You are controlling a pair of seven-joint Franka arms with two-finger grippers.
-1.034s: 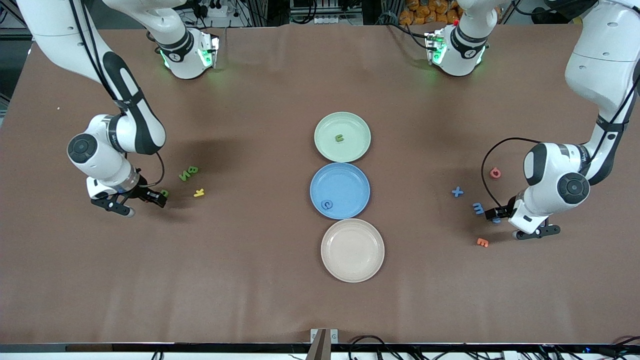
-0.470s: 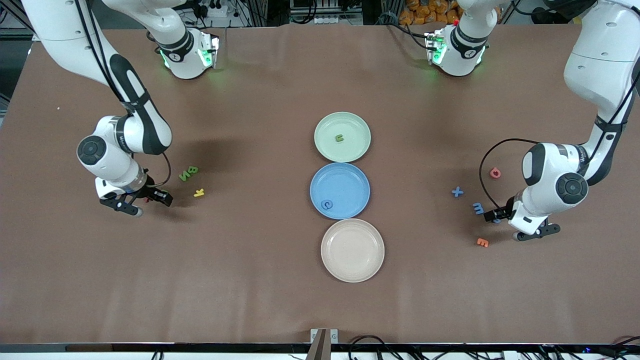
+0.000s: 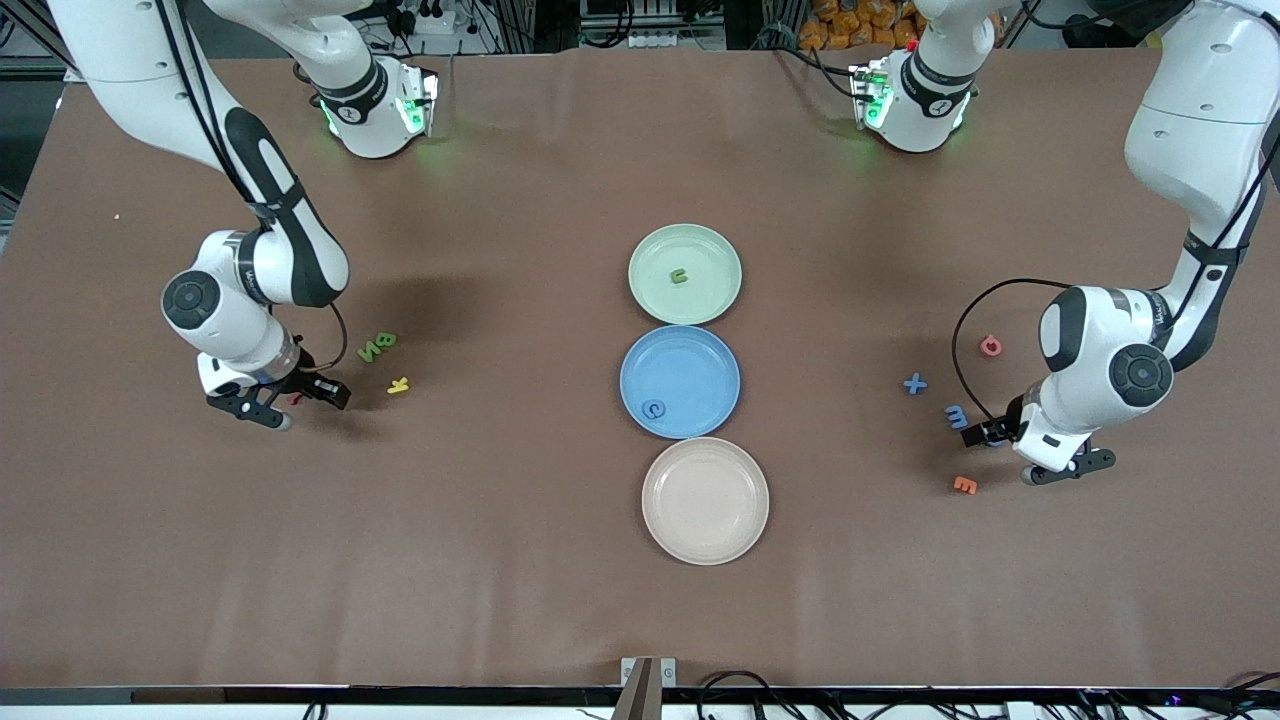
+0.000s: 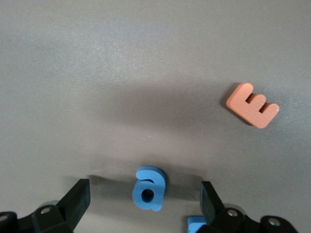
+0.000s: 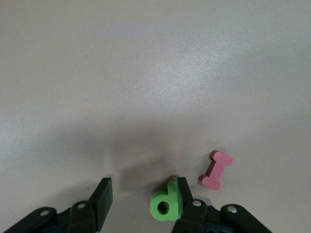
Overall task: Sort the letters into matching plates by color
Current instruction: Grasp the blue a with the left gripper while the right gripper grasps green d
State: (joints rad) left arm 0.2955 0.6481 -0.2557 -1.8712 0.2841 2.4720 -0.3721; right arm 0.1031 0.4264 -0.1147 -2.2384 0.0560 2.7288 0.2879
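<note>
My left gripper needs to close on the blue "a": my fingers are low at the table beside the "a" in the left wrist view.
The mint green plate holds a green letter. Next to it, nearer the front camera, the blue plate holds a blue letter. My right gripper is down at the table at the right arm's end, open around a green "d" that touches one finger; the other finger stands apart. My left gripper is low at the left arm's end, open wide, with a blue "a" lying free between its fingers.
A pink letter lies just outside the right gripper. Green letters and a yellow one lie close by. Near the left gripper are a blue "x", a blue "m", a red letter and an orange "E". A beige plate lies nearest the camera.
The right gripper has slid toward the green letters, now covering the green "d" in the front view, and its fingers have narrowed. The left gripper has shifted slightly and stays wide open.
</note>
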